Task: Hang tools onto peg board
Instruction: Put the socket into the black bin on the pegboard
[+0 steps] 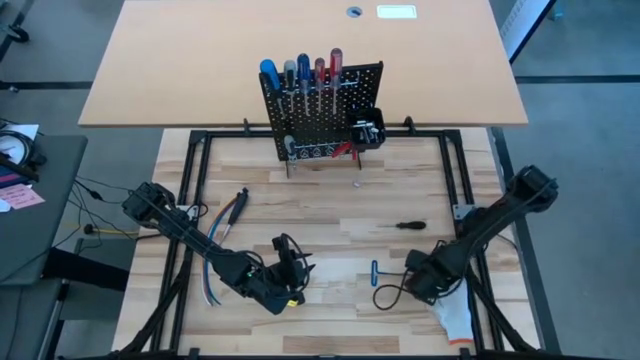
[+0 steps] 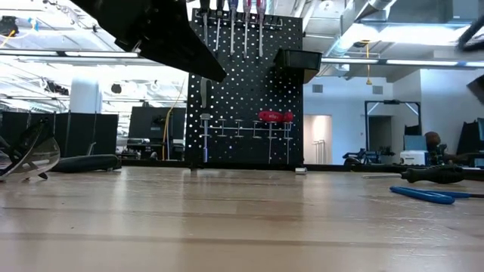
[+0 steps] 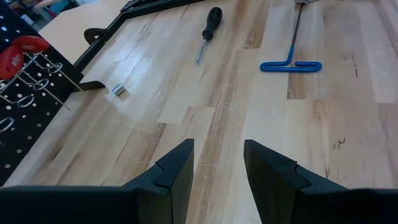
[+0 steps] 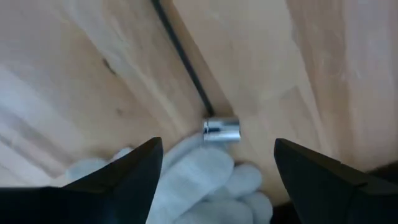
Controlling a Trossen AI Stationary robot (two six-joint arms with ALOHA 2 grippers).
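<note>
My right gripper next needs to grab the silver socket between its fingers to lift it toward the black bin on the peg board.
The black peg board [image 1: 322, 108] stands upright at the table's far side, with several screwdrivers [image 1: 300, 72] along its top and red pliers [image 2: 276, 116] hung lower down. A blue T-handled key [image 1: 375, 272] lies flat on the table, and its dark shaft ends in a silver socket [image 4: 221, 130]. My right gripper [image 4: 217, 149] points down over that socket end, open wide, with one finger on each side and clear of it. A small black screwdriver [image 1: 410, 226] lies farther back. My left gripper [image 3: 219, 149] hovers open at the near left [image 1: 290, 278], with nothing between its fingers.
A white glove [image 4: 199, 177] lies right beside the socket, under my right gripper. Loose cables [image 1: 228, 214] lie at the left. A small silver socket [image 3: 118, 90] sits on the table near the board's foot. A small black bin [image 1: 368, 128] hangs on the board's right side.
</note>
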